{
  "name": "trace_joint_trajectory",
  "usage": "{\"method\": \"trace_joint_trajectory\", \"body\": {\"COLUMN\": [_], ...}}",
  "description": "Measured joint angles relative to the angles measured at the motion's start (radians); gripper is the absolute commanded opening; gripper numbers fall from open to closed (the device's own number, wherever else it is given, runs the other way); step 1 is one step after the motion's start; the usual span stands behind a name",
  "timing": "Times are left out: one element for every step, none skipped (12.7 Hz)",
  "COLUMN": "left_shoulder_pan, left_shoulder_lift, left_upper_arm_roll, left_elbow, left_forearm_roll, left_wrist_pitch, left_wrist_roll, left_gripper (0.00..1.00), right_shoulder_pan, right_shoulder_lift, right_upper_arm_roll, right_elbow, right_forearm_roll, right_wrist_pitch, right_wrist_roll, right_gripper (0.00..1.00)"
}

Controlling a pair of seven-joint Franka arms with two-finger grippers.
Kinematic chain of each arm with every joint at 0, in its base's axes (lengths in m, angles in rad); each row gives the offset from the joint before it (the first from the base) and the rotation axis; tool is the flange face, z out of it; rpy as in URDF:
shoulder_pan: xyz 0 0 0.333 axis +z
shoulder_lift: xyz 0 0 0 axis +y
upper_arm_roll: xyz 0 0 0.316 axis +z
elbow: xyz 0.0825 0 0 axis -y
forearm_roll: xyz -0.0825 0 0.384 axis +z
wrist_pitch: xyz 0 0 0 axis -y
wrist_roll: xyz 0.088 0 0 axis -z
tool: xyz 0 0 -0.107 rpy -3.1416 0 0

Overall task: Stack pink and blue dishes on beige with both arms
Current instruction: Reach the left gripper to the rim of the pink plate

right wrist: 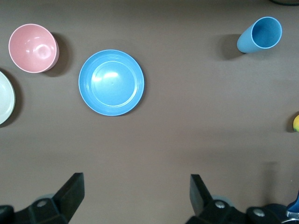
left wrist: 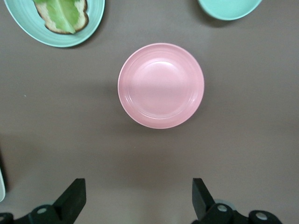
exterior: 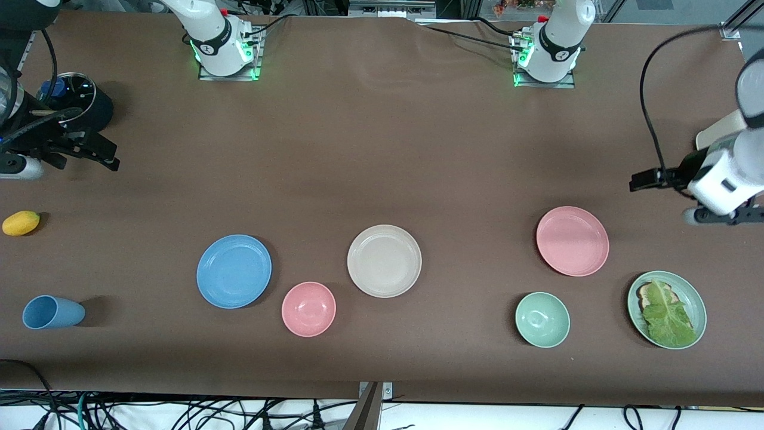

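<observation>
The left gripper should next pick up the pink plate by its rim (exterior: 573, 208) to stack it on the beige plate (exterior: 384, 261).
The beige plate (exterior: 384, 261) lies flat in the middle of the table, bare. The blue plate (exterior: 234, 271) rests beside it toward the right arm's end, and the pink plate (exterior: 572, 240) lies toward the left arm's end. In the left wrist view my left gripper (left wrist: 138, 196) is open and empty, high over bare table next to the pink plate (left wrist: 160, 85). In the right wrist view my right gripper (right wrist: 137, 193) is likewise open and empty, high over bare table near the blue plate (right wrist: 111, 82). Neither gripper touches a plate.
A pink bowl (exterior: 308, 309) sits between the blue and beige plates, nearer the front camera. A mint bowl (exterior: 542, 319) and a mint plate (exterior: 634, 316) with lettuce lie near the pink plate. A blue cup (exterior: 52, 312), a yellow fruit (exterior: 21, 223) and a black pot (exterior: 77, 101) occupy the right arm's end.
</observation>
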Motion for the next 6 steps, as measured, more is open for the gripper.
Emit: {"method": "trace_joint_trajectory", "body": {"left_shoulder_pan": [0.006, 0.007, 0.008, 0.01, 0.013, 0.017], "left_shoulder_lift": [0.043, 0.08, 0.115, 0.147, 0.176, 0.202], "left_upper_arm_roll": [0.0, 0.0, 0.0, 0.0, 0.0, 0.0], "left_elbow": [0.003, 0.005, 0.004, 0.002, -0.001, -0.01], "left_forearm_roll": [0.0, 0.0, 0.0, 0.0, 0.0, 0.0], "left_wrist_pitch": [0.006, 0.021, 0.054, 0.094, 0.131, 0.176], "left_wrist_roll": [0.001, 0.001, 0.001, 0.001, 0.001, 0.001], "left_gripper": [1.0, 1.0, 1.0, 1.0, 1.0, 1.0], "right_shoulder_pan": [0.0, -0.001, -0.002, -0.002, -0.003, -0.004], "right_shoulder_lift": [0.0, 0.001, 0.003, 0.006, 0.009, 0.011], "right_upper_arm_roll": [0.0, -0.001, -0.001, -0.002, -0.003, -0.005], "right_elbow": [0.0, 0.0, 0.0, 0.0, 0.0, 0.0], "right_forearm_roll": [-0.001, -0.001, -0.002, -0.002, -0.002, -0.002], "right_wrist_pitch": [0.0, 0.0, 0.0, 0.001, 0.001, 0.003], "right_wrist_roll": [0.0, 0.0, 0.0, 0.0, 0.0, 0.0], "right_gripper": [1.0, 1.0, 1.0, 1.0, 1.0, 1.0]}}
